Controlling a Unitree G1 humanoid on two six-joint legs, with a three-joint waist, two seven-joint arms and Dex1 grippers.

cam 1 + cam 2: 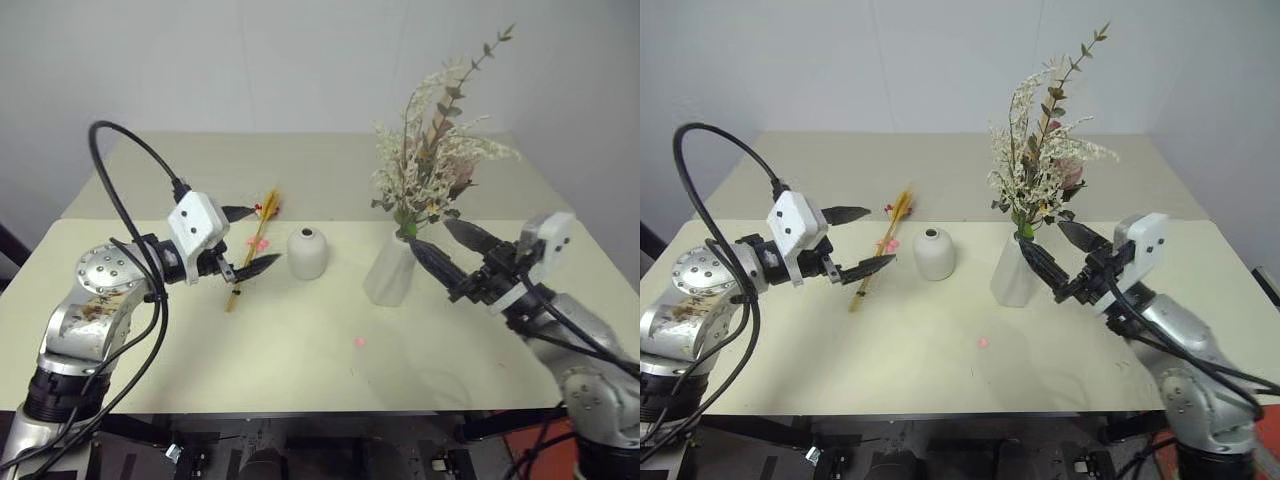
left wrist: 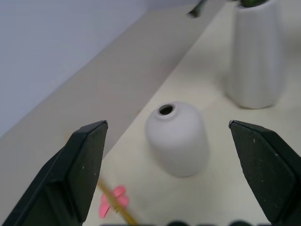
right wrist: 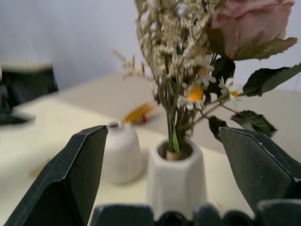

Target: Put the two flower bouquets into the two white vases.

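Note:
My left gripper is going to grab the bare stem (image 1: 250, 257) of the orange-yellow stalk next, below its thin pink petals, because the petals could crush.
The bushy bouquet (image 1: 435, 160) of cream, pink and green sprigs stands upright in the taller white vase (image 1: 390, 272). My right gripper (image 1: 427, 232) is open just right of that vase's neck, holding nothing; in its wrist view the stems (image 3: 171, 136) enter the vase mouth between the open fingers. The thin orange-yellow stalk (image 1: 255, 235) with pink blossoms lies flat on the table, left of the short round vase (image 1: 307, 252). My left gripper (image 1: 268, 236) hovers open over the stalk, empty, pointing towards the short vase (image 2: 178, 141).
A small pink petal (image 1: 359, 342) lies on the cream table (image 1: 300, 350) in front of the vases. A seam crosses the table (image 1: 150, 220) behind the stalk. A black cable (image 1: 130, 140) loops above my left arm. A plain wall stands behind.

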